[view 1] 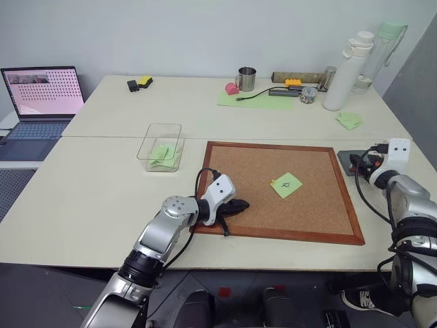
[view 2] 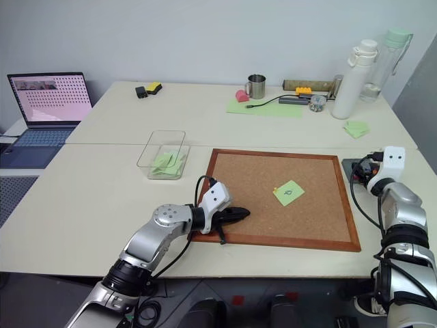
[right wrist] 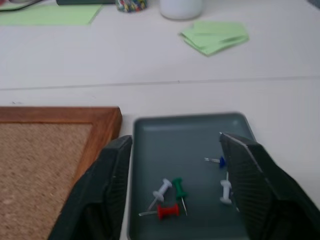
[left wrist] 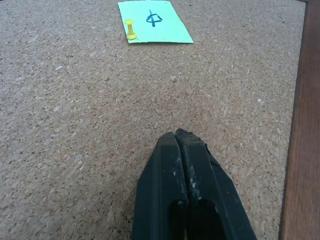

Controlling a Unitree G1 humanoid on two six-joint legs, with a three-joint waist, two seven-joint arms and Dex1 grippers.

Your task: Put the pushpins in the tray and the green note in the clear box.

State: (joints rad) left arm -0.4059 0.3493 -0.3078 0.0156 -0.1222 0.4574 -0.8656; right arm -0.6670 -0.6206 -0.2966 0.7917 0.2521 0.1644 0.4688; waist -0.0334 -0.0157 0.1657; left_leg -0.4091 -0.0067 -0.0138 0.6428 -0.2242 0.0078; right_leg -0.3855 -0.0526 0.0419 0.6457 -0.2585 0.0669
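Next, my right gripper grabs the yellow pushpin by its head (view 1: 273, 183) to free the green note (view 1: 288, 185) and puts the pushpin in the tray.
The green note (view 1: 287, 184) lies on the corkboard (view 1: 273, 225), with a yellow pushpin (left wrist: 130, 29) stuck at its corner. My left gripper (view 1: 239, 205) is shut and empty, resting low over the board's near left corner, well short of the note (left wrist: 155, 22). My right gripper (right wrist: 175, 142) hangs open just above the grey tray (right wrist: 190, 130), right of the board. Several pushpins lie loose in the tray, among them a green one (right wrist: 178, 187), a red one (right wrist: 167, 211) and a blue one (right wrist: 220, 161). The clear box (view 1: 161, 147) stands left of the board with green notes inside.
A laptop (view 1: 42, 92) sits at the far left. Along the back stand a metal mug (view 1: 246, 78), a large pale-green sheet (view 1: 252, 100), a small jar of pins (view 1: 308, 94) and two bottles (view 1: 348, 72). Folded green notes (view 1: 349, 121) lie behind the tray.
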